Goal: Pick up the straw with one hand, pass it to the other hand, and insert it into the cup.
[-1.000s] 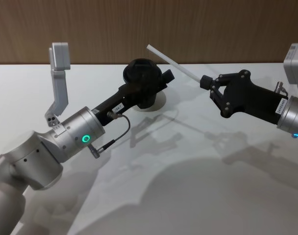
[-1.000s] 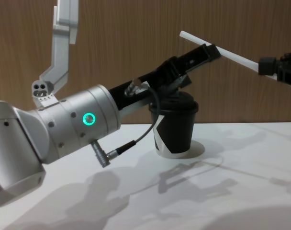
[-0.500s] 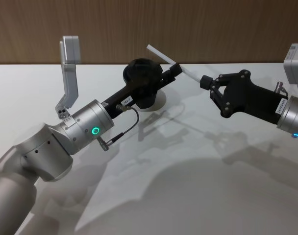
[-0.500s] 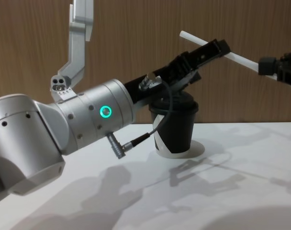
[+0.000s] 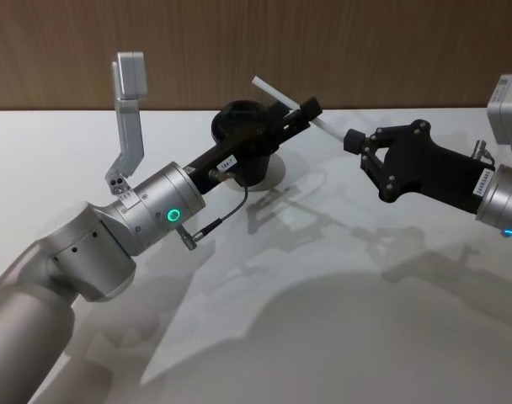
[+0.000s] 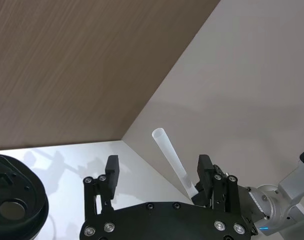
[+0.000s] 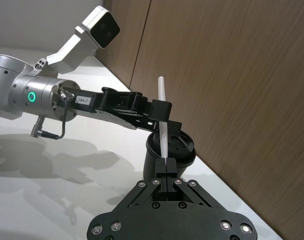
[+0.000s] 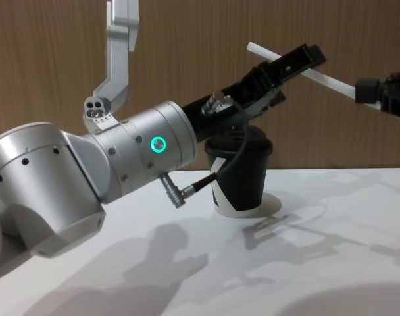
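The straw's lower end is covered by my right gripper's fingers, so I should next grab the straw by its bare middle with my left gripper.
The white straw hangs in the air, tilted, above and to the right of the black cup. My right gripper is shut on the straw's lower end. My left gripper, on the silver wrist with the green ring, reaches past the cup's lid and stands open. Its fingers straddle the straw, which lies close to one finger without a clear grip. In the chest view the left gripper crosses the straw near its middle, above the cup.
The white table ends at a wooden wall behind the cup. A thin black cable loops under my left wrist. The left wrist camera bracket stands up beside the arm.
My left gripper has pushed forward and up past the cup until its open fingers sit on either side of the straw. The right gripper and the straw have stayed put.
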